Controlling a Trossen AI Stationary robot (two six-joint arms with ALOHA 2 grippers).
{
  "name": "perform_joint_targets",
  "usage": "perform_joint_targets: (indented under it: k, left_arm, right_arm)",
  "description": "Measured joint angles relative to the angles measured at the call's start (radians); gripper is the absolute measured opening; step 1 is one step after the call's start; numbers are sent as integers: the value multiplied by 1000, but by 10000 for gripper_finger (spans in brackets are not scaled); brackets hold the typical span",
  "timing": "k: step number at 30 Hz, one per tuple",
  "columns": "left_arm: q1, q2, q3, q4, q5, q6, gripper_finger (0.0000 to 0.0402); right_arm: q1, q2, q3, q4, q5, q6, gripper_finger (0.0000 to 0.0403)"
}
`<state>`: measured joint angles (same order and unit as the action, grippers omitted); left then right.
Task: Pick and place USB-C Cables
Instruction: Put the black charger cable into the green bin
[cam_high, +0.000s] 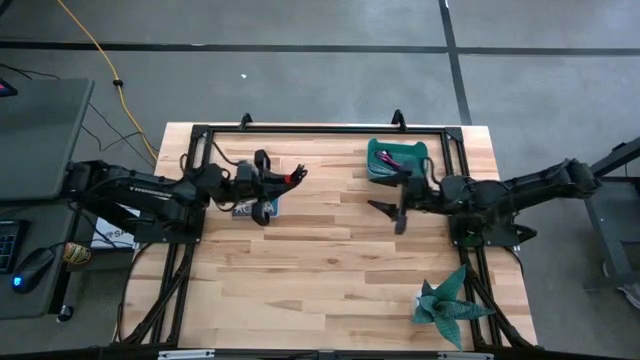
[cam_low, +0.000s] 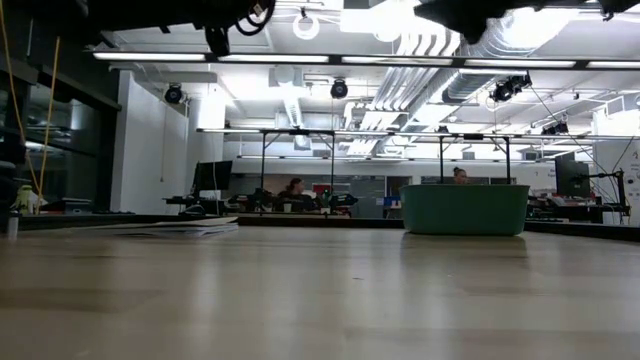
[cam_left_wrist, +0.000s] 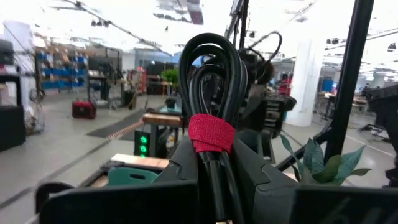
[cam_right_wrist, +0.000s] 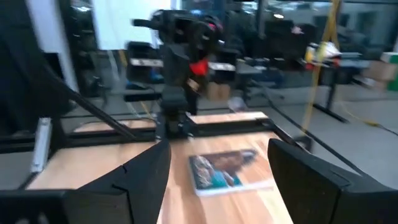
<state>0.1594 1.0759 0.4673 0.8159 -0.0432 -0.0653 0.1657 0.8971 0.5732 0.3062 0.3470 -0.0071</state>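
The black cable coil needs to get into the green bin (cam_high: 396, 160), so my right gripper will next grab the coil by its looped end (cam_high: 300, 172).
A black cable coil (cam_left_wrist: 211, 81) bound with a red strap (cam_left_wrist: 210, 134) is held above the table's left half by my left gripper (cam_high: 285, 180), which is shut on it. A green bin (cam_high: 396, 160) stands at the far right of the table, and a magenta-pink cable (cam_high: 385, 157) lies in it. My right gripper (cam_high: 388, 213) hovers just in front of the bin, open, with nothing between its fingers (cam_right_wrist: 146, 171). In the low view the bin (cam_low: 465, 210) stands on the tabletop. My left gripper pinches the coil between its two fingers at the bundled end by the red strap (cam_left_wrist: 211, 149). The fingers lie level, pointing toward the table's right, along the cable. The looped end (cam_left_wrist: 208, 56) juts out past the fingertips. The cable is clear of the table.
A printed card (cam_high: 256, 208) lies flat on the wood below my left gripper and shows in the right wrist view (cam_right_wrist: 227, 169). A green spiky plant (cam_high: 450, 305) stands near the right front corner. A black frame (cam_high: 300, 128) rims the table. A yellow cord (cam_high: 100, 55) runs over the floor.
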Motion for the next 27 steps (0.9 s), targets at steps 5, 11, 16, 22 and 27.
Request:
perform_joint_targets:
  k: [5,11,16,22,27]
  left_arm:
    - [0,119,63,1,11,-12,14]
    - [-4,306,152,98,13,-35,14]
    - [-18,425,213,180,14,-37,14]
    - [-27,500,292,177,40,-47,14]
    - [-30,543,346,176,44,-55,14]
  right_arm:
    - [-60,151,6,201,-117,-30,262]
    - [-94,269,52,322,-136,-63,262]
    - [-109,304,83,350,-135,-72,262]
    - [-126,304,87,355,-166,-44,262]
    - [-127,304,87,357,-205,-40,262]
